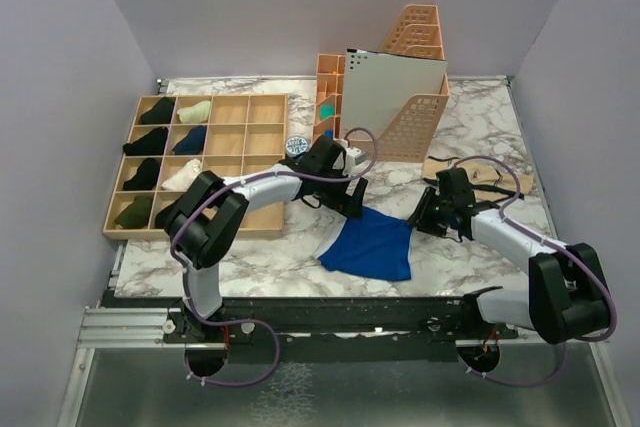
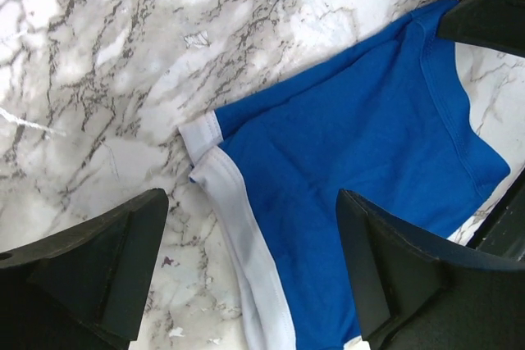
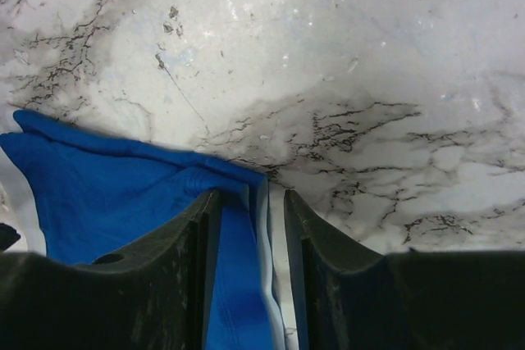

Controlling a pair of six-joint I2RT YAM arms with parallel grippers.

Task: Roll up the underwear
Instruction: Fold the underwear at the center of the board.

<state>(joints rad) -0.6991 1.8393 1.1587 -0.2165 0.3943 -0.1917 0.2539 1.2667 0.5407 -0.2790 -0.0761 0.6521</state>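
Note:
I need to fold the underwear's far edge over toward me for rolling, so I will next grab its far waistband corner with my left gripper.
The underwear is blue with a white waistband and lies flat on the marble table, near the front middle. My left gripper hovers over its far left corner, jaws wide open, with the waistband and blue cloth below the gap. My right gripper is at the cloth's right edge. Its jaws stand narrow around the blue fold and its white hem. A strip of marble still shows between the hem and the right finger.
A wooden compartment tray with rolled garments in its left cells sits at the far left. Peach file organizers with a white board stand at the back. A small round object and a flat wooden piece lie nearby.

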